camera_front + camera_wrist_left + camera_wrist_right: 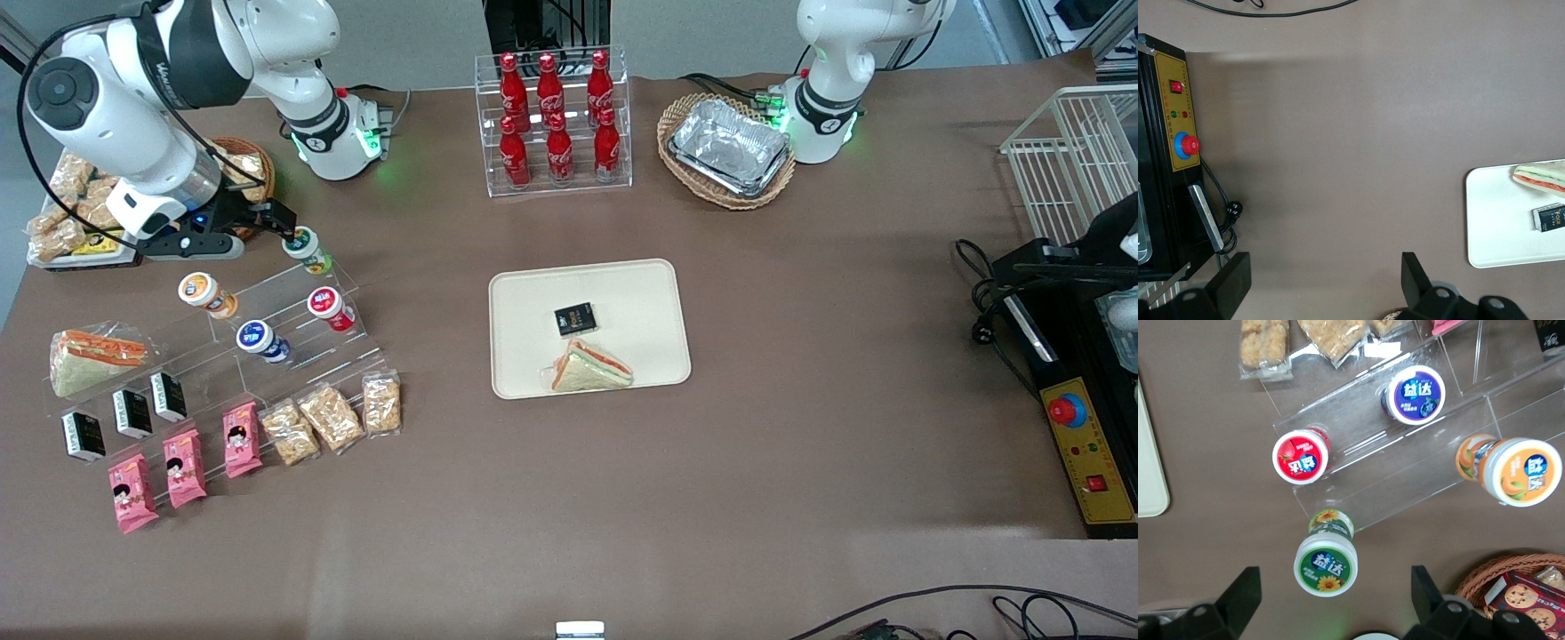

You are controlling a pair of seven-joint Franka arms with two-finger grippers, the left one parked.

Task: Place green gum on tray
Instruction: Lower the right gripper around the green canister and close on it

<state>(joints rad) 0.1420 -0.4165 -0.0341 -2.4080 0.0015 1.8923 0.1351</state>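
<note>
My right gripper grabs the canister by its lidded top (300, 241) next, to move the green gum onto the tray (651, 320).
The green gum (305, 245) is a small canister with a white-rimmed green lid, standing on the top step of a clear acrylic stand (293, 293). In the right wrist view the green gum (1326, 563) lies between my spread fingers, nearer their tips. My right gripper (277, 226) is open and empty, just above and beside the gum; in the wrist view the gripper (1335, 595) does not touch it. The cream-beige tray (622, 284) lies at the table's middle, toward the parked arm from the stand; its edge shows in the right wrist view (1148, 473).
Red-lidded (258, 339) and blue-lidded (204, 292) canisters stand lower on the stand, an orange-lidded one on the top step. A sandwich (589, 367) and a black packet (575, 319) lie on the tray. Snack packets (331, 416), a cola rack (556, 120) and a basket of foil trays (727, 147) stand around.
</note>
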